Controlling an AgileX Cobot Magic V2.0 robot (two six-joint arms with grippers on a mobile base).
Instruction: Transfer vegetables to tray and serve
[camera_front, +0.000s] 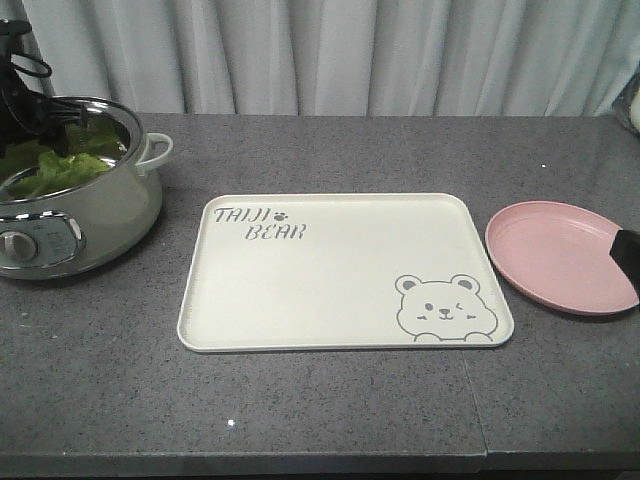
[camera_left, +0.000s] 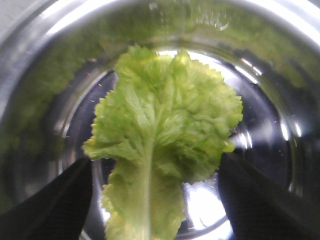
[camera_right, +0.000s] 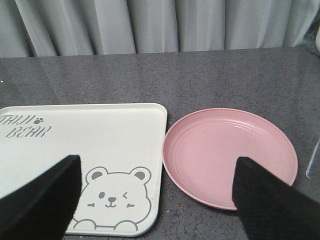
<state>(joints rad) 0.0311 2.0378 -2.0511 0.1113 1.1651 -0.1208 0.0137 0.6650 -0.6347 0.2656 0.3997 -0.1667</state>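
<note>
I should pick up the lettuce leaf by its pale central stem (camera_left: 146, 185) with my left gripper next, to transfer the vegetables for serving.
Green lettuce vegetables (camera_front: 55, 165) lie in the steel pot (camera_front: 100, 215) at the left. My left gripper (camera_left: 155, 200) reaches down into that pot and stands open. One crinkly leaf (camera_left: 165, 125) lies between its black fingers (camera_left: 55, 200), with a gap on each side. The cream tray (camera_front: 340, 290) with bear drawing lies flat in the middle of the counter, with nothing on it. My right gripper (camera_right: 157, 195) hovers open over the gap between the tray (camera_right: 100, 130) and the plate, holding nothing. Only one of its fingertips (camera_front: 627, 246) shows in the front view.
A round pink plate (camera_front: 560, 255) sits just right of the tray, bare in the right wrist view (camera_right: 225, 155). The pot has a white handle (camera_front: 158, 150) and a control knob (camera_front: 15, 245). Grey curtains (camera_front: 350, 50) hang behind the counter.
</note>
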